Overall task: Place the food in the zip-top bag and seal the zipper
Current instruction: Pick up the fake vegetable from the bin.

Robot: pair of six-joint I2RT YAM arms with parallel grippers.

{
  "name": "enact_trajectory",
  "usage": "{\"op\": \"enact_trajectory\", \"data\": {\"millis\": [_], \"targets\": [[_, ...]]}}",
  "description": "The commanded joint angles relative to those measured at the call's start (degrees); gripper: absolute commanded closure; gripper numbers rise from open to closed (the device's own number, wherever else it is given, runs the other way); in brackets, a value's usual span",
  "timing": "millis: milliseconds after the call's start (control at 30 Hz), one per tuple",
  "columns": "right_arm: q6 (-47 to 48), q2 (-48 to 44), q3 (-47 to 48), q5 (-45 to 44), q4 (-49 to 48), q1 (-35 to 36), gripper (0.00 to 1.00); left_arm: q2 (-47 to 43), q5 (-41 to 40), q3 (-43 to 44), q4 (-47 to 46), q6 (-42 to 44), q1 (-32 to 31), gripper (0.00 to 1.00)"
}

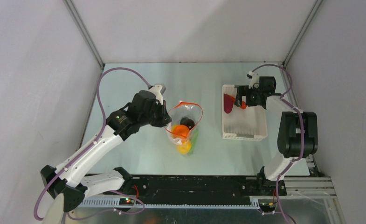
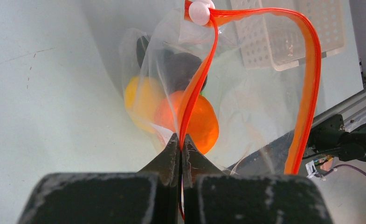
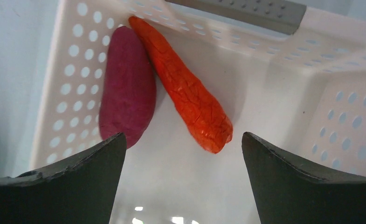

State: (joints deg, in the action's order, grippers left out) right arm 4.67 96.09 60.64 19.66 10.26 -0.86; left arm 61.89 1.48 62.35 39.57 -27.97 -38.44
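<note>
Next, my right gripper grabs the orange-red carrot across its thick blunt end (image 1: 243, 105). That leaves the carrot's narrow tip free to enter the zip-top bag (image 1: 184, 128).
The clear zip-top bag (image 1: 184, 128) stands mid-table with its mouth gaping. Its orange-red zipper (image 2: 311, 70) loops open, with a white slider (image 2: 200, 11) at the far end. Inside lie an orange (image 2: 199, 121), a yellow lemon (image 2: 141, 98) and a dark piece (image 2: 183, 67). My left gripper (image 2: 181, 139) is shut on the zipper strip at the near rim of the bag. My right gripper (image 3: 183, 135) hangs open inside the white basket (image 3: 59, 93), just short of an orange-red carrot (image 3: 185, 93) and a purple piece (image 3: 127, 88). It touches neither.
The white slotted basket (image 1: 246, 128) sits right of the bag, with my right arm reaching over its far end. Enclosure walls close in the table on the left, back and right. A black rail runs along the near edge.
</note>
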Motion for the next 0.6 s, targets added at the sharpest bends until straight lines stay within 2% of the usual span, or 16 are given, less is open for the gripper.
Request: {"op": "enact_trajectory", "data": {"millis": [0, 167, 333, 567], "targets": [[7.99, 3.7, 4.96, -1.84, 0.65, 0.15, 0.03, -0.16, -1.26, 0.92, -1.49, 1.18, 0.16, 1.0], [14.63, 6.65, 8.12, -3.74, 5.81, 0.69, 0.04, -0.03, -3.06, 0.93, -1.43, 1.27, 0.21, 1.0], [23.94, 10.08, 11.12, -7.68, 10.06, 5.42, 0.05, 0.17, -3.23, 1.19, -1.1, 1.25, 0.16, 1.0], [27.14, 15.08, 14.0, -13.24, 14.76, 7.51, 0.09, 0.04, -3.66, 1.12, -1.12, 1.22, 0.17, 1.0]]}}
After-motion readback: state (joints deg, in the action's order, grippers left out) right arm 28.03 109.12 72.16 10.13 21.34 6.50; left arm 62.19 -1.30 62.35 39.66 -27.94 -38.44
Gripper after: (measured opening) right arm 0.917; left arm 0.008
